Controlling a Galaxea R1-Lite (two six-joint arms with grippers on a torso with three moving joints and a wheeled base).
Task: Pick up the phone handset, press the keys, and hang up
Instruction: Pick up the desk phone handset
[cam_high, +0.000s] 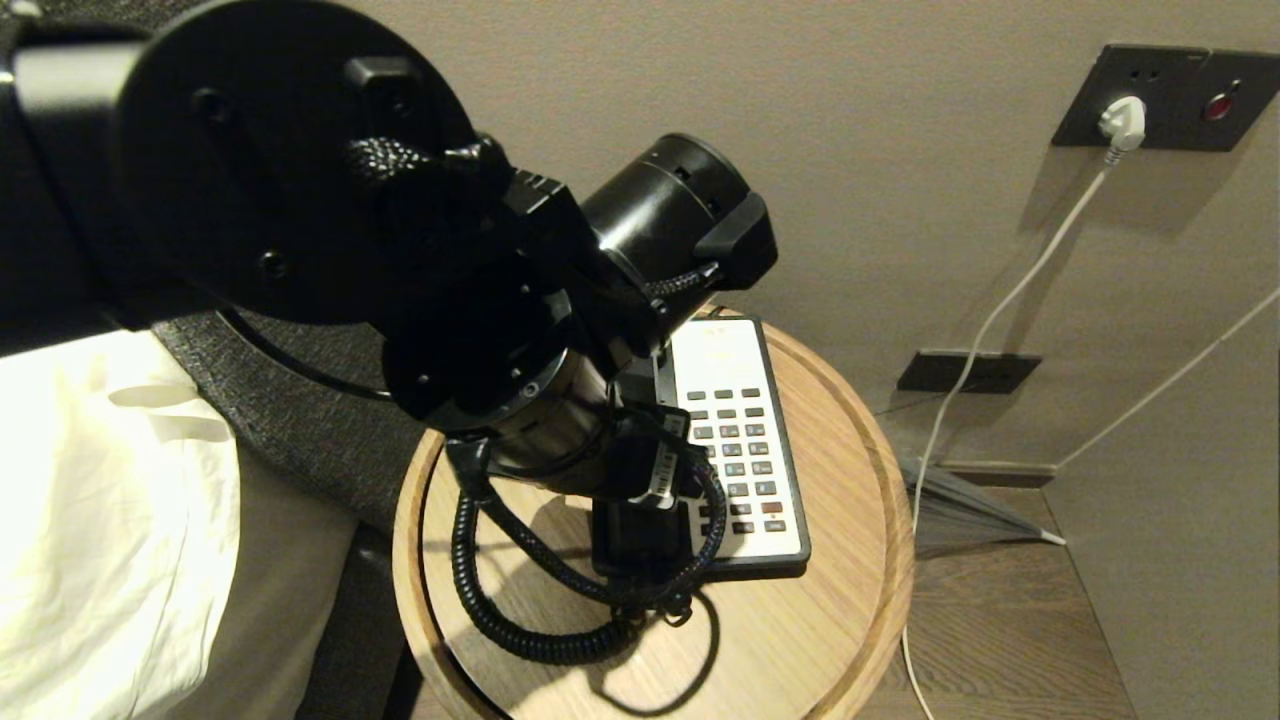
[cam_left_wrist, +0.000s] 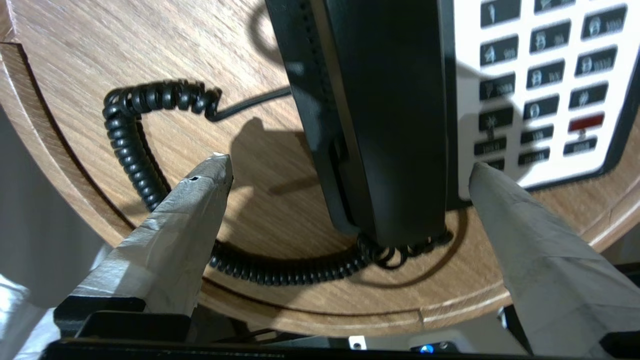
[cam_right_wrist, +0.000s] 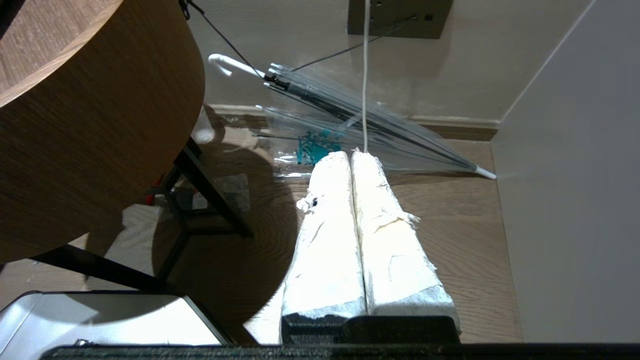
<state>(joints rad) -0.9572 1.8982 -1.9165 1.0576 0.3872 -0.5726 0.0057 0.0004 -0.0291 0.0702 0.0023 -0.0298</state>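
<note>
In the left wrist view my left gripper's fingers hang above the handset's near end (cam_left_wrist: 400, 204), over bare wood and keypad (cam_left_wrist: 540, 90). It is too early to close on the handset, so the gripper lowers first.
The phone handset (cam_left_wrist: 390, 125), a long black bar, lies in its cradle on the left side of the phone base. The white keypad with dark keys (cam_left_wrist: 545, 85) is beside it. My left gripper (cam_left_wrist: 350, 164) is open, and its taped fingers stand wide on either side of the handset's near end without touching it. In the head view my left arm (cam_high: 520, 400) covers most of the handset (cam_high: 630, 545), and the keys (cam_high: 740, 450) show to its right. The black coiled cord (cam_left_wrist: 130, 150) loops over the table from the handset's near end. My right gripper (cam_right_wrist: 352, 155) is shut and empty, low beside the table.
The phone sits on a round wooden table (cam_high: 840, 620) with a raised rim. A bed with white linen (cam_high: 100, 520) is at the left. A clear umbrella (cam_right_wrist: 350, 120) lies on the floor by the wall, and a white cable (cam_high: 1000, 310) hangs from a wall socket.
</note>
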